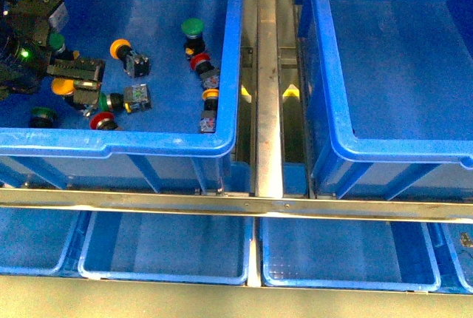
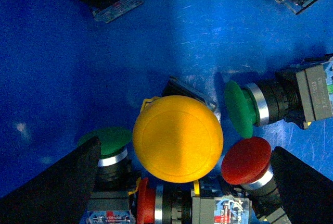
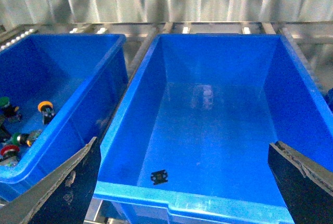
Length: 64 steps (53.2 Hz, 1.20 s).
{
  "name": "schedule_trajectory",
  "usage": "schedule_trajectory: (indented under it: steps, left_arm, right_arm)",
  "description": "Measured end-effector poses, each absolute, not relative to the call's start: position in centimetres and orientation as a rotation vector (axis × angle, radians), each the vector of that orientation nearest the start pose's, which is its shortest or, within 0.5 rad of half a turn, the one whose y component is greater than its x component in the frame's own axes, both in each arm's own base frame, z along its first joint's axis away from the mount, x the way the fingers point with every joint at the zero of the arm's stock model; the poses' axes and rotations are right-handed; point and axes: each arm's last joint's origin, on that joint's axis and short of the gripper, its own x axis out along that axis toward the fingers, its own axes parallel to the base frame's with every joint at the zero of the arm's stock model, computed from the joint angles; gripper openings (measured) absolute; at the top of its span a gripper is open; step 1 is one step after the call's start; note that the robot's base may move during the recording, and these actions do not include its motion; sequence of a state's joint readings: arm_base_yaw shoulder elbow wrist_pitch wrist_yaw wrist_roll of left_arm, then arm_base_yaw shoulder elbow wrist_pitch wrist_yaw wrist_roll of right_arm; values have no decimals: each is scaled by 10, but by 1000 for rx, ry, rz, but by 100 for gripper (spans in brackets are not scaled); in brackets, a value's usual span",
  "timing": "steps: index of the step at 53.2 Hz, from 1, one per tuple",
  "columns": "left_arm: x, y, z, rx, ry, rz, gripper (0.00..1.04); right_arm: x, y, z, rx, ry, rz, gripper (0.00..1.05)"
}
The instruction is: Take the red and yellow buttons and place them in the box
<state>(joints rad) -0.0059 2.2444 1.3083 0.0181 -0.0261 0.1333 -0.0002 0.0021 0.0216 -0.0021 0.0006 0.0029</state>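
Next, my left gripper grabs the button by its round yellow cap (image 1: 63, 86) to get the yellow button into the box (image 1: 392, 59).
My left gripper (image 1: 77, 83) is open, low inside the left blue crate (image 1: 148, 144), over a cluster of buttons. In the left wrist view a yellow button (image 2: 178, 138) stands cap-up between the fingers (image 2: 52, 187). A red button (image 2: 246, 160) is close to the other finger, and another red one (image 2: 146, 206) lies on its side below the yellow cap. More red (image 1: 198, 61) and yellow (image 1: 120, 49) buttons lie further right. My right gripper (image 3: 182, 195) is open and empty back in front of the box (image 3: 218, 114), which also shows in the front view (image 1: 399, 74).
Green-capped buttons (image 2: 239, 109) (image 1: 192, 27) lie among the others. A small black piece (image 3: 159, 176) lies on the box floor. A metal rail (image 1: 267, 74) runs between the two crates. Shallow blue trays (image 1: 166, 248) sit below the front bar.
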Motion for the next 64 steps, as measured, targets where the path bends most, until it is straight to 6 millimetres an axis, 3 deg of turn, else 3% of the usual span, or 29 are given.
schedule_trajectory:
  steps: [31,53,64]
  left_arm:
    - [450,4,64,98,880,-61,97]
    - [449,9,62,66,858,-78,37]
    - [437,12,63,-3,839,-85,35]
  right_arm:
    - [96,0,170,3,-17,-1,98]
    - [96,0,170,3,-17,-1,98]
    - [96,0,170,3,-17,-1,98]
